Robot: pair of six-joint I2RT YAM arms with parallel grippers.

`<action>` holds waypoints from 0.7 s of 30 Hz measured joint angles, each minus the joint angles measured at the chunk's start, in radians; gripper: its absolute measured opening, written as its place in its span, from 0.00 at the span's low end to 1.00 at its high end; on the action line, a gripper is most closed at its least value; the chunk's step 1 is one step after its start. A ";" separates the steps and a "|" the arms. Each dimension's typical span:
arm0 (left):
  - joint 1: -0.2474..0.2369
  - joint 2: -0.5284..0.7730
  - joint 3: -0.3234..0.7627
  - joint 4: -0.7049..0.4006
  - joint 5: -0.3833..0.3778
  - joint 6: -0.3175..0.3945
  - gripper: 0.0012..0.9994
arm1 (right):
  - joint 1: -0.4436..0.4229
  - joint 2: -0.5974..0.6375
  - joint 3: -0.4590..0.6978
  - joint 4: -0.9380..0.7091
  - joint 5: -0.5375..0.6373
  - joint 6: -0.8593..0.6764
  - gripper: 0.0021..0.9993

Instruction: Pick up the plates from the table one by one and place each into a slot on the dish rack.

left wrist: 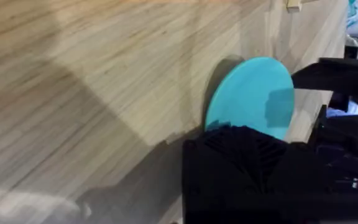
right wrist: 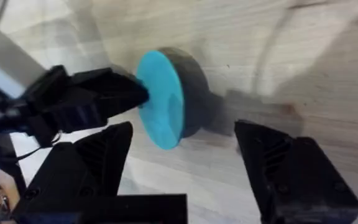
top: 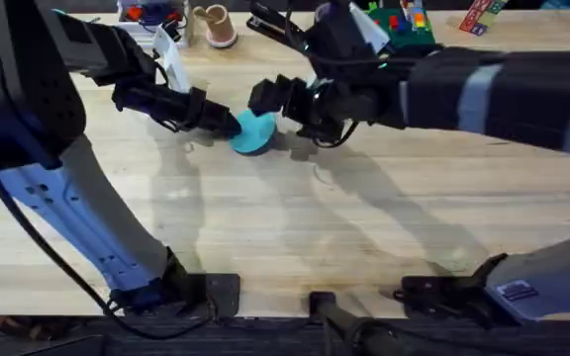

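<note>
I need to grip the turquoise plate (right wrist: 161,99) by its rim (right wrist: 169,145) with my right gripper next. Then it can go into a slot on the dish rack.
A turquoise plate (top: 256,131) stands on edge, low over the table (top: 295,218) near its far middle. My left gripper (top: 228,124) is shut on the plate's left rim. In the left wrist view the plate (left wrist: 253,93) rises just past my black fingers (left wrist: 241,155). In the right wrist view my right gripper (right wrist: 182,130) is open, its fingers (right wrist: 104,155) spread wide on either side of the plate (right wrist: 160,99) without touching it. A small pale wooden piece (top: 216,25) at the far edge looks like the dish rack.
Colourful small items (top: 404,22) and a tray of bits (top: 151,14) line the table's far edge. The right arm (top: 503,94) stretches in from the right, above the table. A dark round patch (right wrist: 196,93) lies right behind the plate. Bare wood spreads across the near half.
</note>
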 joint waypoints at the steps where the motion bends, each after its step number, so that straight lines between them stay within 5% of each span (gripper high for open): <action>1: 0.000 0.000 0.000 0.000 0.000 0.000 0.04 | 0.001 0.013 0.000 0.007 -0.005 0.004 0.98; 13: 0.000 0.000 0.000 0.000 0.000 0.000 0.04 | 0.043 0.075 0.000 0.119 -0.024 0.034 0.97; 21: 0.000 0.000 0.000 0.000 0.000 0.000 0.04 | 0.044 0.139 0.001 0.187 -0.069 0.041 0.84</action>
